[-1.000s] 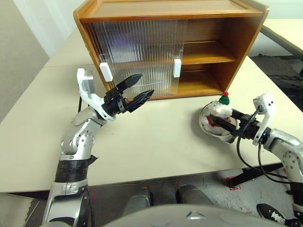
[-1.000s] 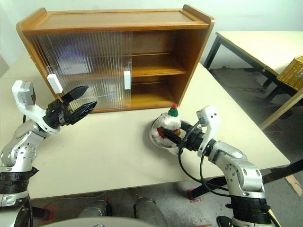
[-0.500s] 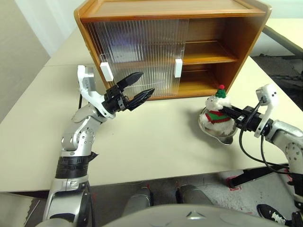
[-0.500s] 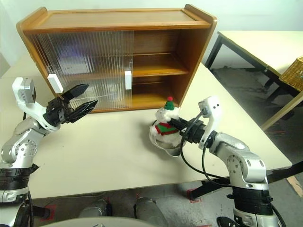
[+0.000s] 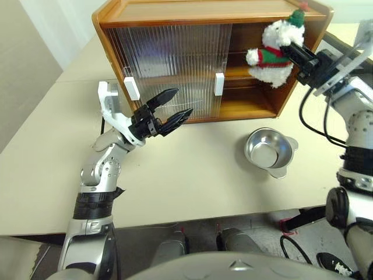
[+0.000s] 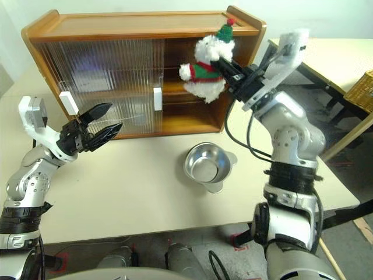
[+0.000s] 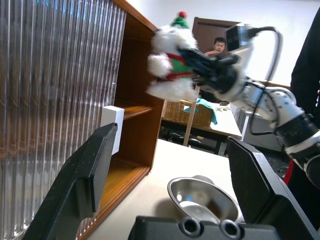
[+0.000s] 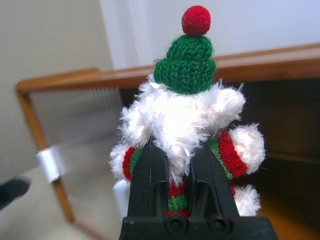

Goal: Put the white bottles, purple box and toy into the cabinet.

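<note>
The toy hangs in front of the cabinet, short of the shelf, so my right gripper moves the fluffy toy (image 5: 278,58) toward the upper shelf (image 5: 238,71) before releasing it.
The toy (image 5: 269,51), a fluffy white figure with a red-and-green band and a green hat, hangs in the air in front of the cabinet's open right half, level with the upper shelf. My right gripper (image 8: 172,150) is shut on the toy from behind. The wooden cabinet (image 5: 204,11) stands at the back of the table, its ribbed sliding doors (image 5: 169,64) covering the left half. My left gripper (image 5: 182,101) is open and holds nothing; it hovers over the table just in front of the doors. The white bottles and purple box are out of view.
A round steel bowl (image 5: 268,150) sits empty on the table (image 5: 192,175) in front of the cabinet's right end. Beyond the table's right edge stands another table with a wicker basket (image 6: 361,87). A person (image 7: 218,46) sits far behind.
My right gripper shut on the toy in the bowl, then lifted it up and forward to the cabinet's upper shelf opening. The bowl now lies empty. My left arm stayed put.
</note>
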